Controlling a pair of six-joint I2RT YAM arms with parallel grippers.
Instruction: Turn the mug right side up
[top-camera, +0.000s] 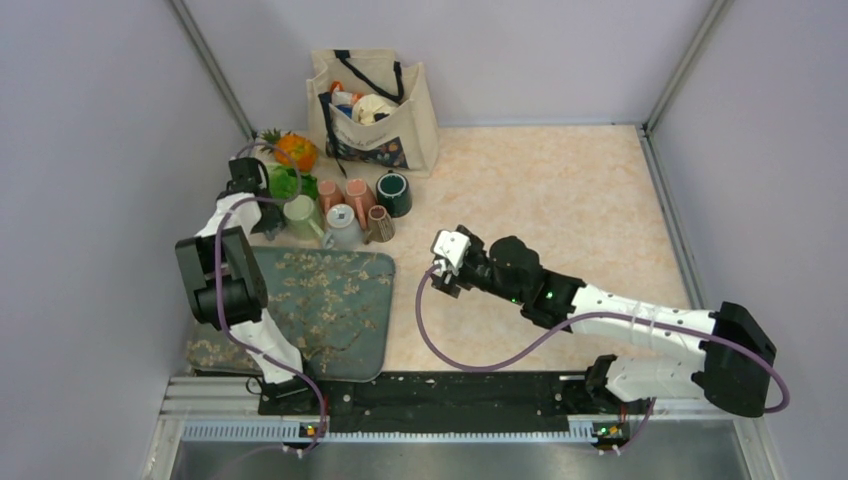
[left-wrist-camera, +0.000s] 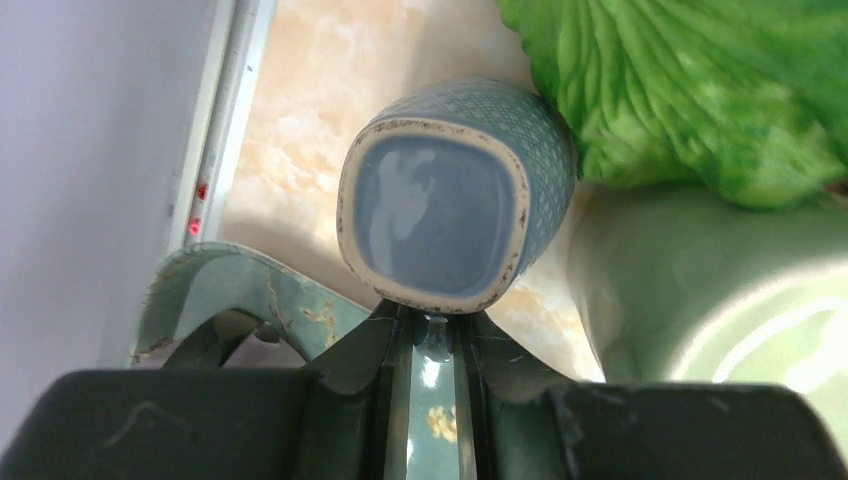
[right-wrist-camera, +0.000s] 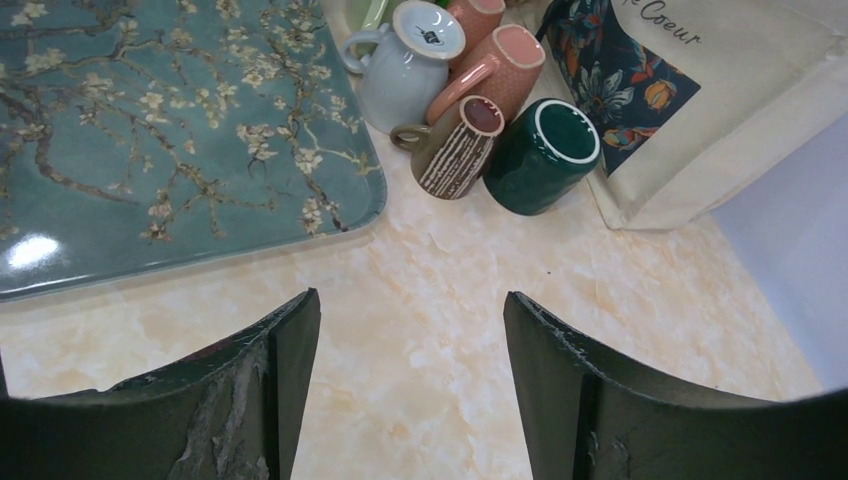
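Note:
The blue mug (left-wrist-camera: 440, 200) would come up with my left gripper, bottom up, if I lifted now, because my fingers are closed on both sides of the handle (left-wrist-camera: 433, 338).
A blue mug (left-wrist-camera: 440, 200) with a cross-hatched wall fills the left wrist view, its glazed base turned toward the camera. It stands between the tray's corner and a pale green mug (left-wrist-camera: 700, 290). My left gripper (left-wrist-camera: 432, 315) sits just under the blue mug, its jaws drawn close on a blue piece at the mug's lower edge that looks like the handle. In the top view the left gripper (top-camera: 252, 190) hides this mug at the far left. My right gripper (right-wrist-camera: 410, 310) hangs open over bare table, right of the tray, holding nothing.
The floral tray (top-camera: 330, 310) lies near left. Beyond it are a pale green mug (top-camera: 300, 215), a grey mug (top-camera: 343, 222), pink mugs (top-camera: 358, 195), a striped brown mug (top-camera: 380, 225) and a dark green mug (top-camera: 393, 193). Lettuce (top-camera: 285, 182) and a tote bag (top-camera: 372, 100) stand behind.

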